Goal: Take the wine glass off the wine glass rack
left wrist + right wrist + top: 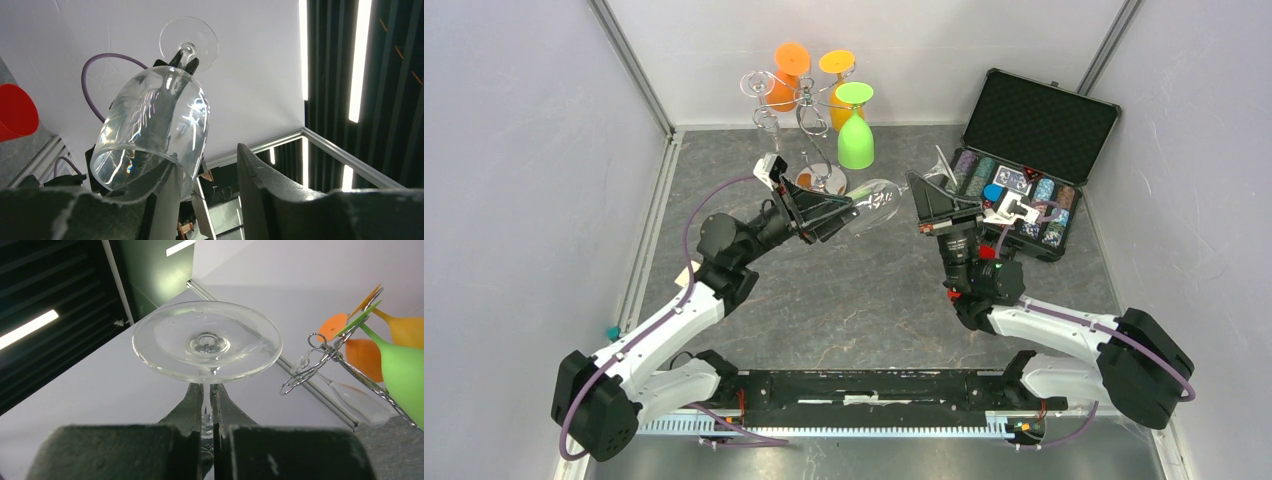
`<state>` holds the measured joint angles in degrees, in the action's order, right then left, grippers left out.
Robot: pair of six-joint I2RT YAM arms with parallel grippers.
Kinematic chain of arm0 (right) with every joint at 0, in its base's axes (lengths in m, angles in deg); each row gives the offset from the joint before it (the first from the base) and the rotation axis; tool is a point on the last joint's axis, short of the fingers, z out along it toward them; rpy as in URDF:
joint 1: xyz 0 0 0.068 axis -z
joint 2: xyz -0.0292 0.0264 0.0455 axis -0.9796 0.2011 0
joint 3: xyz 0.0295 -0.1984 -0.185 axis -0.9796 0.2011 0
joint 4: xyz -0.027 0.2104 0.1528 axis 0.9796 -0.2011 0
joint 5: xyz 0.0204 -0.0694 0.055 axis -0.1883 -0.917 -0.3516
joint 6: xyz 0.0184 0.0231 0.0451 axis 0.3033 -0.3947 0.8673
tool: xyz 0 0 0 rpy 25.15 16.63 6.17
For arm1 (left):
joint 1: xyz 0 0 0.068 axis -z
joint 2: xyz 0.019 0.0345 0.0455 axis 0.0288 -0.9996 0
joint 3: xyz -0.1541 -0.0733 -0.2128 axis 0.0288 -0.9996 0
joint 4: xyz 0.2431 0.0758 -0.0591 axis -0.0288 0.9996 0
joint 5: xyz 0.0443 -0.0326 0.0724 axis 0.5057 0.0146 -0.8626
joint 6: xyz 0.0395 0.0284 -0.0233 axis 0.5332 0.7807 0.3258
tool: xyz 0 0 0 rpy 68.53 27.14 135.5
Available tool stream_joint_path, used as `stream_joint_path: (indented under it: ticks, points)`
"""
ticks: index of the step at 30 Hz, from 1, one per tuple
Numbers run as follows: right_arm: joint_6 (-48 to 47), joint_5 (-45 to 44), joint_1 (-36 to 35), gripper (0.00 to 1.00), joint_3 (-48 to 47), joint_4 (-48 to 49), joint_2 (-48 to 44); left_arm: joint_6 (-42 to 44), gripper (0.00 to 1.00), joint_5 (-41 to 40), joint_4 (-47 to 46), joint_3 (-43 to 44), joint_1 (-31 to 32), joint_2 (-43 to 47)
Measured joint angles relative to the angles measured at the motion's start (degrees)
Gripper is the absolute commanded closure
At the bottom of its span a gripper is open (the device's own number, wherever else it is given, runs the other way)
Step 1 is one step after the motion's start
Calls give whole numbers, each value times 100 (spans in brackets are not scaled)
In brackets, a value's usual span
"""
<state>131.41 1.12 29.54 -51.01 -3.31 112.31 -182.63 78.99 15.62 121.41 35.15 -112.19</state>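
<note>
The near rim of the wine glass's bowl is between my left gripper's fingers, with the right finger outside the rim, so my left gripper needs to close on it now.
A clear wine glass (879, 197) lies on its side in the air between my two grippers, off the silver wine glass rack (809, 110). My right gripper (921, 195) is shut on its stem (206, 400), just under the round foot (207, 342). My left gripper (839, 212) is open at the bowl end. In the left wrist view the bowl (155, 125) overlaps my left finger, and the right finger (265, 190) stands apart from it. I cannot tell if the bowl touches the left finger.
The rack (325, 352) still holds a green glass (856, 130), two orange glasses (784, 75) and another clear glass (764, 110). An open black case (1024, 160) of poker chips sits at the right, behind my right gripper. Grey walls close in both sides.
</note>
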Motion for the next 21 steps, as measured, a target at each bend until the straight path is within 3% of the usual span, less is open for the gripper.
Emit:
stream_joint_path:
  ticks: [2, 5, 9, 15, 21]
  points:
    - [48, -57, -4, 100, 44, 0, -4, 116, 55, 7, 61, 31, 0, 0]
    - [173, -131, -4, 100, 90, -2, -2, 289, 78, 24, 229, 79, 2, 2]
    - [304, -190, -15, 100, 94, -9, 0, 538, 97, 76, 472, 136, 2, 20]
    - [483, -192, -48, 98, 103, -9, 9, 855, 98, 90, 780, 317, 2, 166]
    - [544, -175, -42, 80, 107, -2, 72, 1056, 98, 83, 933, 374, -4, 179]
